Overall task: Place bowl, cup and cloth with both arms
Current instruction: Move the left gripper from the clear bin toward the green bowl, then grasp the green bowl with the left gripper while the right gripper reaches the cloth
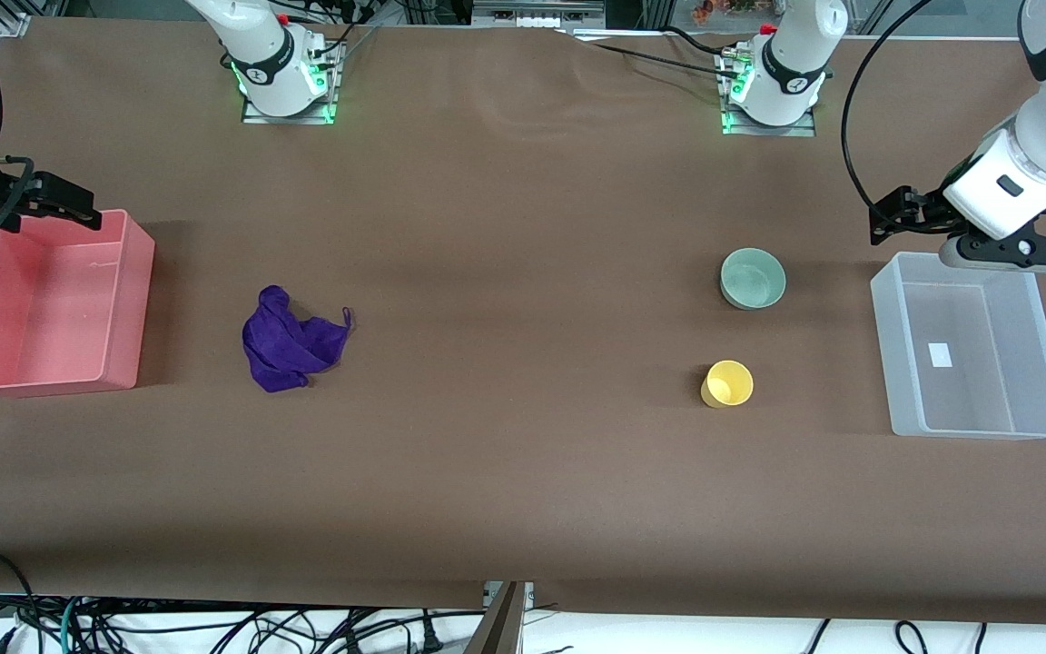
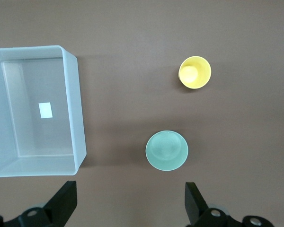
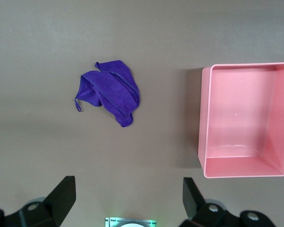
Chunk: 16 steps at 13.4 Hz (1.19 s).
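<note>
My left gripper is to grab the mint-green bowl by its rim (image 1: pixel 725 272) (image 2: pixel 147 155) next, so that it can place the bowl in the clear bin.
The pale mint-green bowl (image 1: pixel 753 278) stands upright on the brown table toward the left arm's end. The yellow cup (image 1: pixel 728 383) stands nearer to the front camera than the bowl. Both show in the left wrist view, bowl (image 2: pixel 166 150) and cup (image 2: pixel 195 72). The purple cloth (image 1: pixel 294 341) lies crumpled toward the right arm's end and shows in the right wrist view (image 3: pixel 110 92). My left gripper (image 1: pixel 891 216) is open and empty in the air beside the clear bin (image 1: pixel 888 345); its jaws (image 2: pixel 130 187) stand wide apart. My right gripper (image 1: pixel 78 207) is open and empty over the pink bin's (image 1: pixel 137 300) rim, seen also in its wrist view (image 3: pixel 128 182).
The clear bin (image 2: pixel 74 104) is empty apart from a white label. The pink bin (image 3: pixel 203 118) is empty. The arms' bases (image 1: pixel 285 82) stand along the table's edge farthest from the front camera. Cables hang below the table's near edge.
</note>
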Available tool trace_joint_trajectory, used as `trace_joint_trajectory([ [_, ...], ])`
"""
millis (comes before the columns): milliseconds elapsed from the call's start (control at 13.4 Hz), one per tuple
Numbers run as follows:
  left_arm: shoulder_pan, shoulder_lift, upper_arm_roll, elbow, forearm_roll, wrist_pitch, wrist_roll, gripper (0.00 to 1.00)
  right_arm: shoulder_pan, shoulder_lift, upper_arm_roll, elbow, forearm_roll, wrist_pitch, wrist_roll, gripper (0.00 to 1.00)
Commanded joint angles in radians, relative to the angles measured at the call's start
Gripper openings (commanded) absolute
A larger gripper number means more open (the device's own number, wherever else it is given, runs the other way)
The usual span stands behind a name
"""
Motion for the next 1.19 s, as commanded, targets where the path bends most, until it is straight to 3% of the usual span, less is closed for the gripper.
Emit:
trace_joint_trajectory([
  [0, 0.013, 0.053, -0.001, 0.034, -0.010, -0.036, 0.025, 1.00, 0.002, 0.014, -0.002, 0.034, -0.015, -0.014, -0.011, 1.00],
  [299, 0.013, 0.065, -0.001, -0.083, -0.023, 0.033, 0.028, 1.00, 0.004, 0.013, -0.002, 0.035, -0.013, -0.014, -0.011, 1.00],
  [448, 0.013, 0.071, -0.002, -0.214, -0.024, 0.175, 0.069, 1.00, 0.002, 0.013, -0.002, 0.034, -0.015, -0.014, -0.011, 1.00],
  [672, 0.004, 0.122, -0.004, -0.360, -0.026, 0.364, 0.282, 1.00, 0.002, 0.014, -0.004, 0.034, -0.015, 0.002, -0.011, 1.00],
  [970, 0.000, 0.273, -0.004, -0.426, -0.012, 0.602, 0.604, 1.00, 0.002, 0.089, -0.004, 0.032, -0.036, 0.020, -0.010, 1.00],
  [1119, -0.030, 0.344, -0.004, -0.426, -0.021, 0.650, 0.719, 1.00, 0.008, 0.127, -0.002, -0.006, -0.038, 0.093, -0.010, 1.00],
])
